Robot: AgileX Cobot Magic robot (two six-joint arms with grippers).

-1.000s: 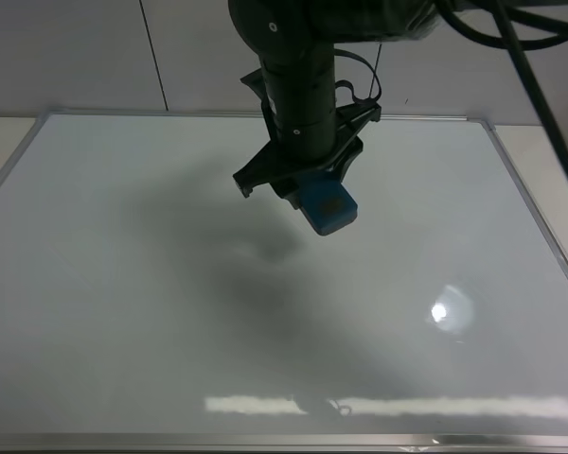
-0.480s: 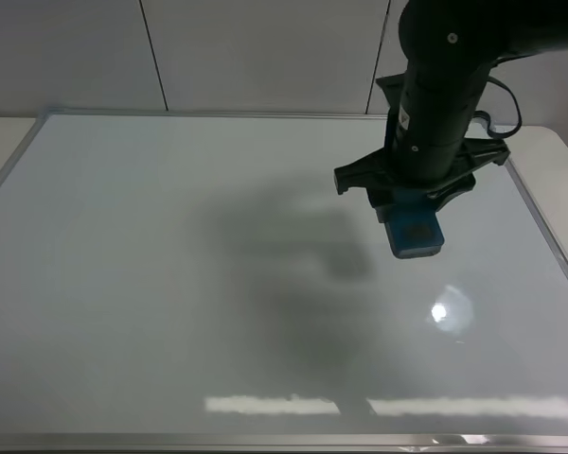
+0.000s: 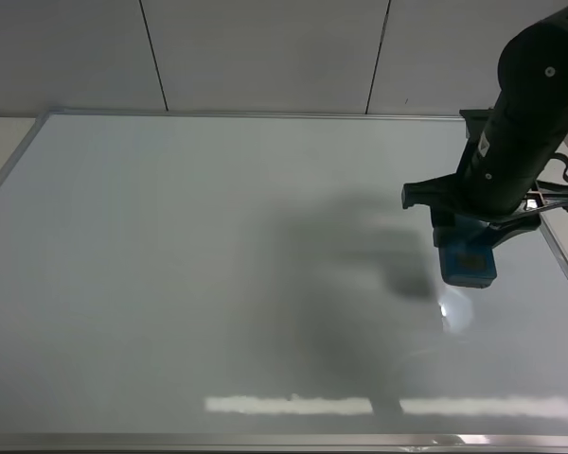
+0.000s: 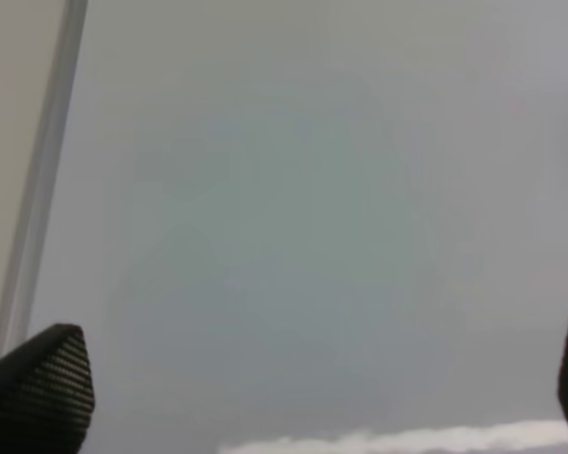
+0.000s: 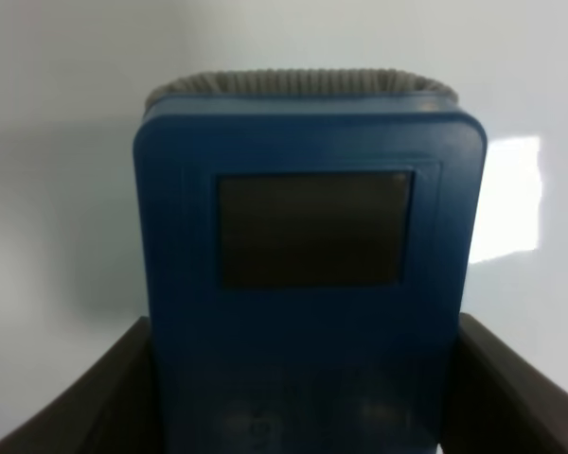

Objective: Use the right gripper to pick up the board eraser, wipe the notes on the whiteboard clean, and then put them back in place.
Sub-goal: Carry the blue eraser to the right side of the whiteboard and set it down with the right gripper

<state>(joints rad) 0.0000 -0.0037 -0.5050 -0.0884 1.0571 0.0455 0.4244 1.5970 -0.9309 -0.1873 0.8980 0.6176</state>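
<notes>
The board eraser (image 3: 468, 265) hovers apart from its shadow, so it's too early to let go. My right gripper should keep hold of the eraser and lower it about 6 cm while moving about 5 cm toward the whiteboard's right edge, until its felt rests on the whiteboard.
The whiteboard (image 3: 170, 284) fills most of the exterior view and carries no visible notes. My right gripper (image 3: 468, 236) is over the board's right side, near the right frame, shut on the blue board eraser (image 3: 468, 265). The eraser's shadow falls on the board to its left, apart from it. In the right wrist view the eraser (image 5: 308, 265) sits between the two dark fingers (image 5: 85, 402), its dark patch facing the camera and its felt edge at the far end, with the gripper (image 5: 303, 416) shut on it. The left gripper (image 4: 308, 397) is open above bare whiteboard (image 4: 312, 189).
A bright lamp glare (image 3: 450, 312) lies just below the eraser, and a long reflection strip (image 3: 293, 405) runs along the front edge. The silver frame (image 4: 38, 189) shows beside the left gripper. A beige table (image 3: 0, 142) and grey wall panels border the board.
The right arm has swept from the board's upper middle to its right side, carrying the eraser. Its shadow moved with it.
</notes>
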